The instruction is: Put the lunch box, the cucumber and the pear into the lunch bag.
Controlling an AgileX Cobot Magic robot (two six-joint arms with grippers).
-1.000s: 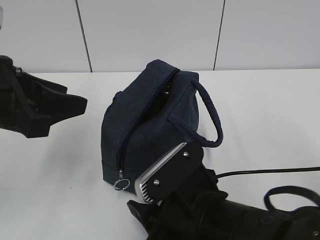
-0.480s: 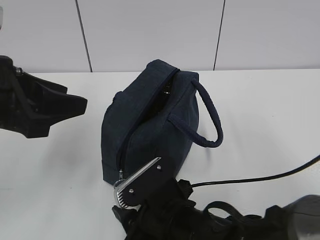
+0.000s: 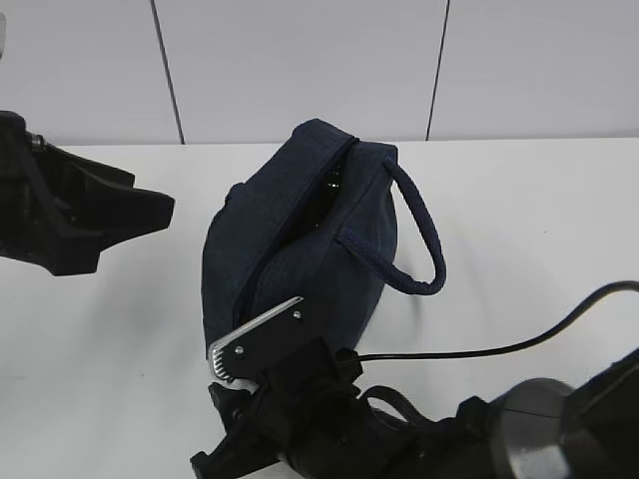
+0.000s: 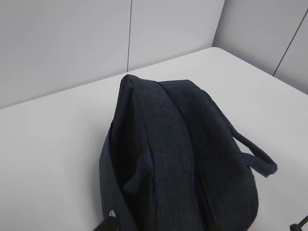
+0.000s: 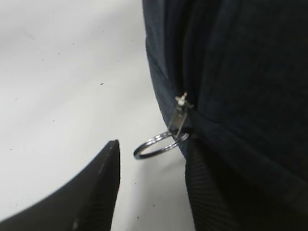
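Note:
The right gripper picks up the metal zipper ring pull by its free loop (image 5: pixel 149 148) next, since the slider end (image 5: pixel 181 107) sits tight against the bag's cloth.
The dark navy lunch bag (image 3: pixel 300 239) stands on the white table, its loop handle (image 3: pixel 424 239) hanging to the right. A dark gap shows along the zip near the top. My right gripper (image 3: pixel 232 371) is at the bag's lower front corner, open. In the right wrist view the metal ring pull (image 5: pixel 149 154) hangs from the zip between its open fingertips (image 5: pixel 108 163), with that gripper (image 5: pixel 153 161) empty. My left gripper (image 3: pixel 135 239) hangs open to the left of the bag, apart from it. The lunch box, cucumber and pear are out of view.
A black cable (image 3: pixel 499 344) runs over the table behind my right arm. The white table (image 3: pixel 519 200) ends at a grey panelled wall (image 3: pixel 300 60). From the left wrist view the bag (image 4: pixel 183 159) fills the lower middle.
My right gripper has moved left and closer to the bag's lower front corner; it now covers the ring pull in the exterior view. The left arm and the bag have not moved.

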